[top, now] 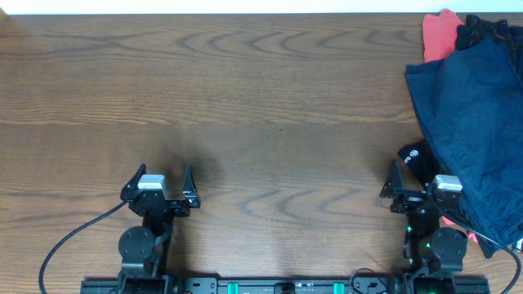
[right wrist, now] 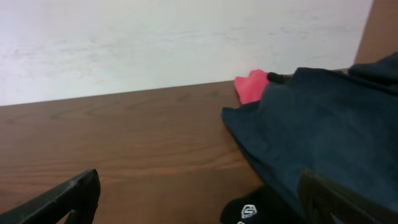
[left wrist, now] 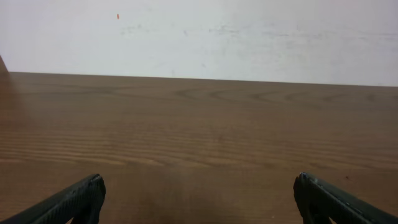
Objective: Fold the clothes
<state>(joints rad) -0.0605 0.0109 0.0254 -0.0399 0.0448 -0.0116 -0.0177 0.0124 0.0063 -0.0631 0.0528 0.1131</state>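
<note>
My right gripper is to grab the edge of the large navy garment facing the empty wood next, so that it can drag the garment off the heap for folding.
A heap of clothes lies at the right edge of the table: a large navy garment on top, a coral-red piece at the far end, and a black piece with a white logo poking out at the near left. In the right wrist view the navy cloth, the coral-red piece and the black piece show. My right gripper is open and empty, its right finger over the navy cloth's edge. My left gripper is open and empty over bare wood.
The wooden table spans the overhead view. A white wall stands behind its far edge. Cables curve from both grippers outward to the front edge. A dark garment lies at the far right corner of the heap.
</note>
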